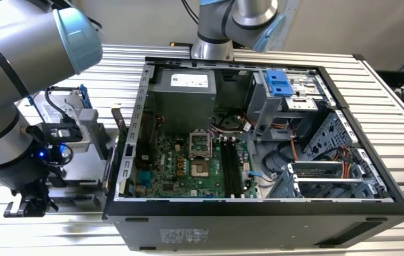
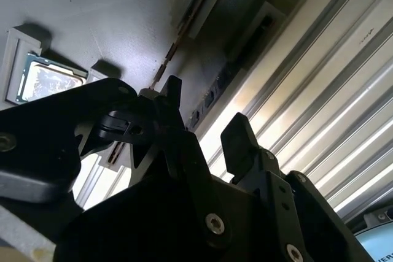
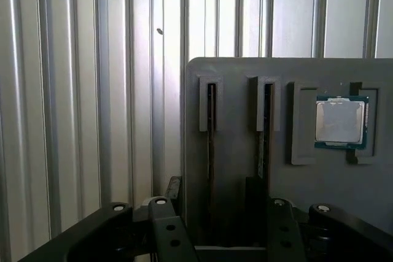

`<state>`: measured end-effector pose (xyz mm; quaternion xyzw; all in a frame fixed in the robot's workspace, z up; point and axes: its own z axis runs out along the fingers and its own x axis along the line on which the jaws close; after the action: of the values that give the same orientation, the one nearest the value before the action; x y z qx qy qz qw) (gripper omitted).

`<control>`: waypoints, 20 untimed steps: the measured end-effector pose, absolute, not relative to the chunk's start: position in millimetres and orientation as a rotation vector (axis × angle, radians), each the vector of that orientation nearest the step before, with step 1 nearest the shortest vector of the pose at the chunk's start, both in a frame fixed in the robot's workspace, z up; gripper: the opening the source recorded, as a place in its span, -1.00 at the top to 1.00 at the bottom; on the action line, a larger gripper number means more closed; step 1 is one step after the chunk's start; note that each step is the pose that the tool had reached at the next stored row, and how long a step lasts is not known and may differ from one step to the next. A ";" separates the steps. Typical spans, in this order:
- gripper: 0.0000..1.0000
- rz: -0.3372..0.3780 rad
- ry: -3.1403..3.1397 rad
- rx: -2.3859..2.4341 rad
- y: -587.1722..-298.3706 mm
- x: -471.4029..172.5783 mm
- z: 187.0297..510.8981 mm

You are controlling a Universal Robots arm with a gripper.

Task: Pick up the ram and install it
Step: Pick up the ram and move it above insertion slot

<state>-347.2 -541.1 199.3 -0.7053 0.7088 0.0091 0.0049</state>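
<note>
Next, my gripper takes the ram by the bare middle of its long edge (image 3: 210,197), since the tray's holder block closes around the ram's end.
Two rams stand on edge in the slots of a grey holder tray (image 3: 239,96). In the first wrist view, one ram (image 3: 210,124) runs down into the gap between my fingers and the other ram (image 3: 264,124) lies beside it, partly behind one finger (image 3: 255,200). My gripper (image 3: 212,219) is open, with nothing pinched. In the second wrist view the gripper (image 2: 206,124) hangs just above the tray, with the nearer ram (image 2: 184,29) leading toward one fingertip (image 2: 172,99). In the exterior view the gripper (image 1: 31,205) is low at the left, outside the open computer case (image 1: 259,210).
A processor chip (image 3: 341,121) sits in a recess of the same tray. Inside the case, long black memory slots (image 1: 231,168) lie on the green motherboard (image 1: 176,165). A ribbed metal table (image 3: 67,90) carries everything. A second arm's base (image 1: 212,48) stands behind the case.
</note>
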 end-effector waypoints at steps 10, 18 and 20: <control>-1.00 0.029 2.216 -2.213 -539.5 -346.5 199.2; -1.00 0.029 2.216 -2.213 -538.4 -346.5 199.3; -1.00 0.029 2.216 -2.213 -538.4 -346.5 199.3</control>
<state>-346.5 -538.4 199.3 -0.7065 0.7076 0.0092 0.0049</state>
